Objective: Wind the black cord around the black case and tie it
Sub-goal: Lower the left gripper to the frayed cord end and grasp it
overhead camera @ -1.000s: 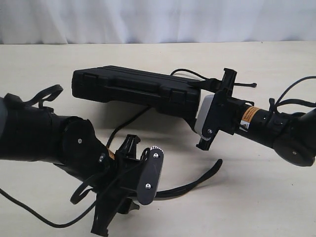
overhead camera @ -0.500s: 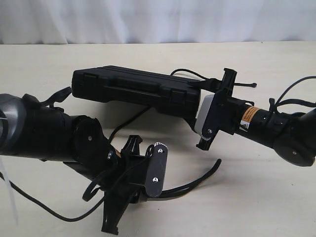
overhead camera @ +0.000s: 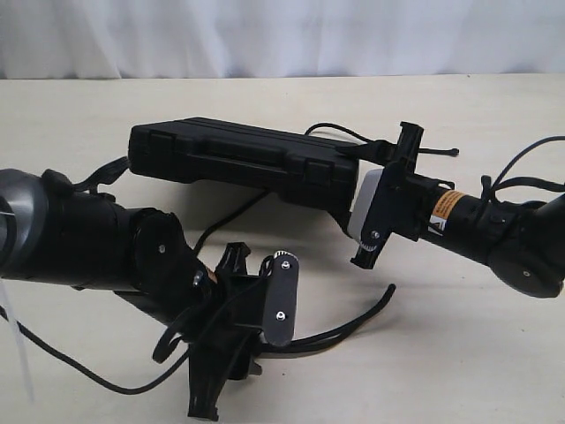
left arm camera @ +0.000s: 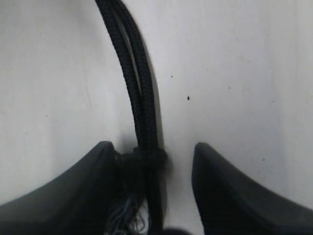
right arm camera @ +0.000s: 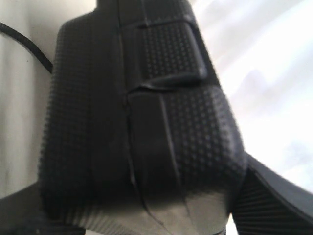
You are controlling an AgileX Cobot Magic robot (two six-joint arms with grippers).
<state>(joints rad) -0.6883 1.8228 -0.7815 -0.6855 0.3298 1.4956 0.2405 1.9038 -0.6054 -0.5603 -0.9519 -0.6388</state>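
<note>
The black cord needs to go around the case [overhead camera: 238, 159] next. To wrap the black cord [overhead camera: 231, 218] around it, my left gripper needs to grab the cord by its doubled parts beside the cord's frayed tuft.
The black case [overhead camera: 238, 159] hangs tilted above the table, its right end clamped in my right gripper [overhead camera: 350, 190]. In the right wrist view the case [right arm camera: 146, 112] fills the space between the fingers [right arm camera: 274, 196]. The black cord [overhead camera: 231, 218] drops from under the case toward my left gripper [overhead camera: 216, 389], which is low over the table. Another stretch of cord lies on the table behind the case [overhead camera: 334, 130]. In the left wrist view two braided strands [left arm camera: 139, 93] and the frayed grey tuft [left arm camera: 124, 218] lie between the spread fingers [left arm camera: 73, 196], nearer one of them. The left gripper [left arm camera: 154, 196] is open.
A doubled black length [overhead camera: 353, 329] curves across the table to the right of the left gripper. A smooth arm cable [overhead camera: 71, 375] loops at the lower left beside a thin white zip tie [overhead camera: 18, 353]. A white curtain [overhead camera: 282, 35] backs the table.
My left arm has shifted a little to the right and lower, bringing its gripper closer to the table. The right arm and the case have not moved.
</note>
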